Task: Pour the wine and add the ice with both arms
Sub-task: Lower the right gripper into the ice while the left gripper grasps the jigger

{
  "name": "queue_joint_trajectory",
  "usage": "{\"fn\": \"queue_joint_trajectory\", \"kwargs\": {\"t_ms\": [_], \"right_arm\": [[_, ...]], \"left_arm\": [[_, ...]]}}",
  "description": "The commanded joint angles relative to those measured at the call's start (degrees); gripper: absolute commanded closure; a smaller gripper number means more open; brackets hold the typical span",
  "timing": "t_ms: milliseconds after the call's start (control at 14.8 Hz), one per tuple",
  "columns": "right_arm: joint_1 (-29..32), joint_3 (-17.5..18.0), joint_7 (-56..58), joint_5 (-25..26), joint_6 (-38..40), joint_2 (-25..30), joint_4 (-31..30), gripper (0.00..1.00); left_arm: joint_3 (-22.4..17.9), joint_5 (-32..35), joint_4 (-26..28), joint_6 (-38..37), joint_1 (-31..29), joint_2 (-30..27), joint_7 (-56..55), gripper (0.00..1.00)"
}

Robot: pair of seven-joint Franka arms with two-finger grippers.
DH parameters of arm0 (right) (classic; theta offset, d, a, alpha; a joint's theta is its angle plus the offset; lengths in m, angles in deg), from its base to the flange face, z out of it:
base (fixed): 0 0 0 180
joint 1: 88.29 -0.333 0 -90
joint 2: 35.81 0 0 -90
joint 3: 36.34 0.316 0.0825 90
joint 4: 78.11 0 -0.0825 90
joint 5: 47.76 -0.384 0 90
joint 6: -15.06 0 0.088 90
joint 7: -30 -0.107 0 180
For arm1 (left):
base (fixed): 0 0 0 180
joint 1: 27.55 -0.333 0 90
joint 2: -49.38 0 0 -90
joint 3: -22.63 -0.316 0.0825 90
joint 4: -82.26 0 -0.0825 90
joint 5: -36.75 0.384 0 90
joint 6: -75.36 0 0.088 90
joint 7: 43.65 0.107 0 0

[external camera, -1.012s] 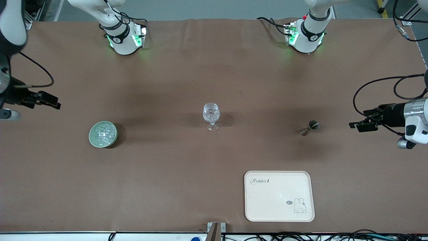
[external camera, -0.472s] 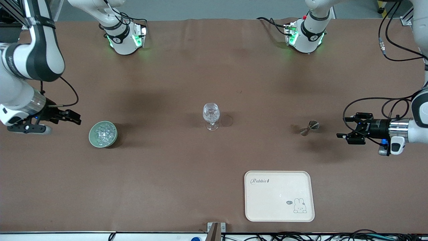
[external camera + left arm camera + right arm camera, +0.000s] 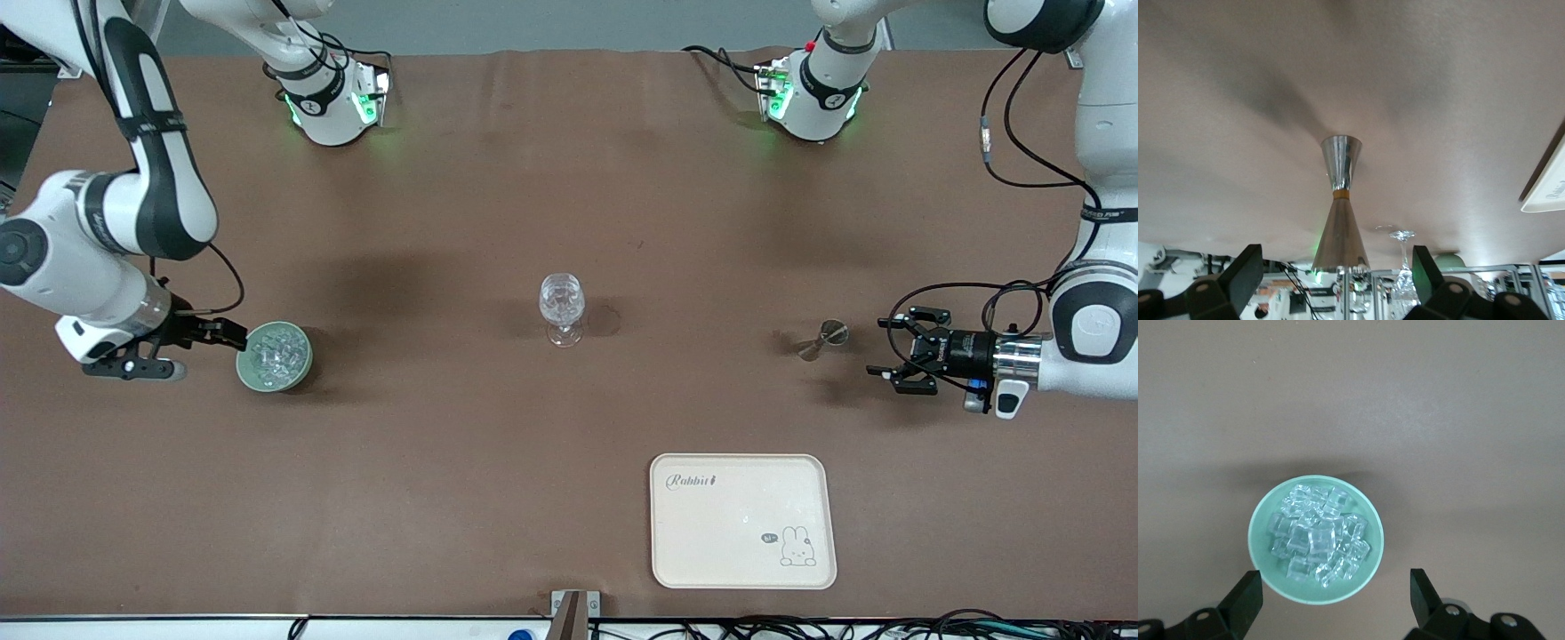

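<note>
The stemmed glass (image 3: 562, 307) is to get ice, so my right gripper next needs to pick up an ice cube (image 3: 276, 352) by its flat sides in the green bowl.
A pale green bowl (image 3: 277, 386) full of ice (image 3: 272, 354) stands toward the right arm's end of the table. My right gripper (image 3: 233, 336) is open and hangs low beside the bowl. In the right wrist view the bowl (image 3: 1271, 577) and ice (image 3: 1317, 539) lie just ahead of that gripper (image 3: 1336, 593). A steel jigger (image 3: 822, 339) stands toward the left arm's end. My left gripper (image 3: 882, 348) is open, level with it and a short gap away; the jigger (image 3: 1340, 200) sits centred ahead of this gripper (image 3: 1336, 283). A stemmed glass (image 3: 562, 307) stands mid-table. Wine is out of view.
A cream tray (image 3: 742, 520) with a rabbit drawing lies nearer the front camera than the jigger. Both arm bases stand along the table's back edge. Brown cloth covers the table (image 3: 462, 462).
Both arms swung in from the table's ends and came lower. The right gripper reached the bowl's side; the left gripper closed in on the jigger. Nothing on the table moved.
</note>
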Motion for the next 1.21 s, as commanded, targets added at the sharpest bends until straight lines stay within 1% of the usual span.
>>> {"fn": "queue_joint_trajectory", "kwargs": {"t_ms": [0,202,405,540,607,810,877,944,1147], "right_arm": [[-0.77,0.13,0.17,0.28,-4.56,-0.13,-4.08,0.03],[-1.04,0.22,0.09,0.19,-7.74,-2.15,-5.32,0.07],[-1.83,0.22,0.0,-0.16,-9.41,-3.91,-5.23,0.15],[-1.74,0.22,0.0,-0.16,-9.85,-4.97,-4.97,0.24],[-1.74,0.22,0.0,-0.16,-10.81,-5.58,-4.8,0.28],[-1.3,0.22,0.35,-0.16,-12.05,-6.38,-4.71,0.34],[-1.21,0.22,0.35,-0.16,-12.4,-6.46,-4.62,0.37],[-1.39,0.22,0.35,-0.16,-13.71,-6.81,-4.62,0.39],[-1.57,0.22,0.26,-0.25,-14.25,-7.26,-4.71,0.39]], "left_arm": [[0.24,-3.5,0.89,-0.06,-1.03,2.33,-0.09,0.05],[0.24,-6.23,1.34,-0.07,-1.12,4.53,-0.17,0.07],[0.32,-7.29,1.52,-0.33,-1.73,6.2,0.09,0.1],[0.32,-8.25,1.52,-0.42,-1.82,7.25,0.97,0.15],[0.32,-8.87,1.52,-0.5,-1.91,7.61,1.67,0.16],[0.32,-10.98,2.22,-0.68,-1.73,8.14,2.81,0.2],[0.41,-11.59,2.65,-0.77,-1.65,8.31,3.17,0.23],[0.59,-12.21,2.92,-0.94,-1.73,8.4,3.17,0.26],[0.85,-12.74,3.36,-1.29,-1.65,8.4,3.17,0.26]]}}
